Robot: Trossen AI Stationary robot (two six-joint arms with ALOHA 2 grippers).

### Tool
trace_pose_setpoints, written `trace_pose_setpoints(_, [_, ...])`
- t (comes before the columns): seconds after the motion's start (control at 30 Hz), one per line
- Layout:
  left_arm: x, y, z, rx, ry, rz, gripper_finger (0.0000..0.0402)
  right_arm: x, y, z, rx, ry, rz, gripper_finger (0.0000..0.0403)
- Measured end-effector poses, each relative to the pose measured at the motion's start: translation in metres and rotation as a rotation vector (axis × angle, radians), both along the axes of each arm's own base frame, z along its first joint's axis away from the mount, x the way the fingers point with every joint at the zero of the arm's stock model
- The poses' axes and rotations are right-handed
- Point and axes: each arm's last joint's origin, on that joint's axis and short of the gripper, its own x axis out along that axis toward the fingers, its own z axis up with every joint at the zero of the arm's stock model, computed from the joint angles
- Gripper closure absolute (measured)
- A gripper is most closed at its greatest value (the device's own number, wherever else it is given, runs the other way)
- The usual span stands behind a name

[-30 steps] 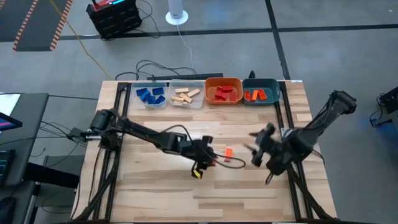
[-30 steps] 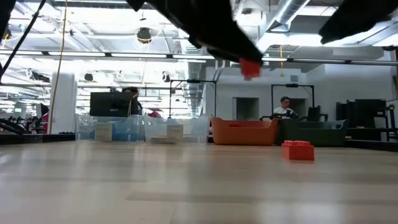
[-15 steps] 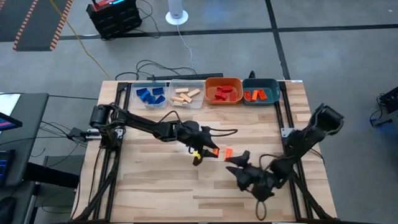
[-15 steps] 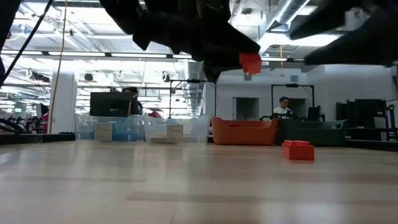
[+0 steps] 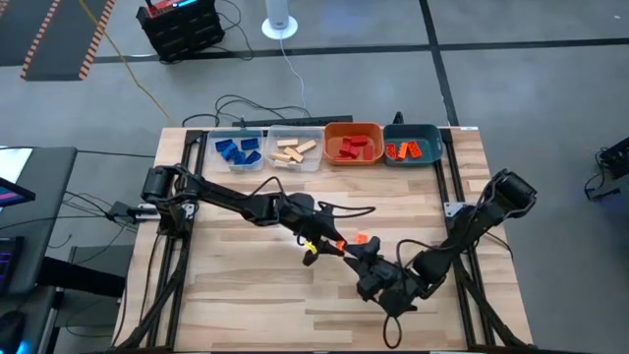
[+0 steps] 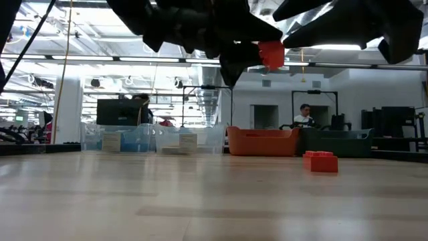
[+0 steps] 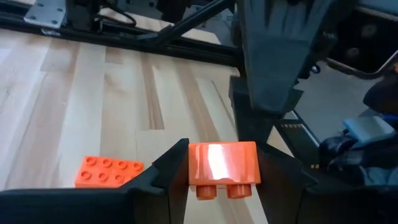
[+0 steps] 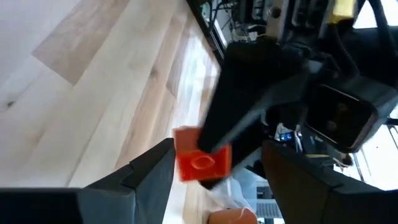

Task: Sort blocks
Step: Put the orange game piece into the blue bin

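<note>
My right gripper takes the red-orange block from my left gripper by the block's opposite sides next, to sort it into the teal bin (image 5: 414,146).
My left gripper (image 5: 332,243) is over the middle of the table, shut on a red-orange block (image 7: 222,165) that shows raised in the low view (image 6: 271,55). A second orange block (image 5: 361,238) lies flat on the table just right of it, also in the left wrist view (image 7: 109,172) and the low view (image 6: 321,162). My right gripper (image 5: 367,268) is open and points at the left gripper from the near right. In the right wrist view its fingers (image 8: 152,168) stand on either side of the held block (image 8: 202,162), apart from it. My left gripper pinches the red-orange block by two opposite side faces (image 7: 194,163) between its two fingers (image 7: 171,168). The fingers slant in from the table's left. The block is lifted clear of the table, its two round studs (image 7: 214,190) facing back toward the wrist.
Along the far edge stand a clear bin of blue blocks (image 5: 238,150), a clear bin of tan blocks (image 5: 294,149), an orange bin of red blocks (image 5: 353,147) and a teal bin of orange blocks (image 5: 413,149). Bare wood lies left and near of the grippers. A cable (image 5: 349,208) lies behind the left gripper.
My right arm has swung down from the table's right side toward the near edge, then left to the centre, ending close to the left gripper. My left gripper has moved slightly toward the far edge and right, and the block it holds has risen a little.
</note>
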Motion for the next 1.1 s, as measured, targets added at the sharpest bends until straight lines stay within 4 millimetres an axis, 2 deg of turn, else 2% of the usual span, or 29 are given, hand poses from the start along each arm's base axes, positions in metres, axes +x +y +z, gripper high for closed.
trace_pose_setpoints(0.2, [0.0,-0.001,0.001,-0.011,-0.01,-0.004,0.0256,-0.001,-0.001,-0.004,-0.003,0.032,0.009,0.0132])
trace_pose_setpoints(0.7, [0.001,-0.001,0.003,-0.025,-0.028,-0.006,0.0256,0.019,-0.021,-0.004,0.133,0.058,0.035,0.0133])
trace_pose_setpoints(0.8, [0.001,-0.001,0.005,-0.027,-0.042,-0.006,0.0256,0.021,-0.025,-0.003,0.141,0.046,0.023,0.0153])
trace_pose_setpoints(0.97, [0.001,0.0,0.004,-0.032,-0.036,-0.008,0.0256,0.023,-0.027,-0.003,0.148,0.057,0.039,0.0232])
trace_pose_setpoints(1.1, [0.001,0.0,0.003,-0.026,-0.022,0.019,0.0246,0.023,-0.026,-0.004,0.168,0.061,0.053,0.0237])
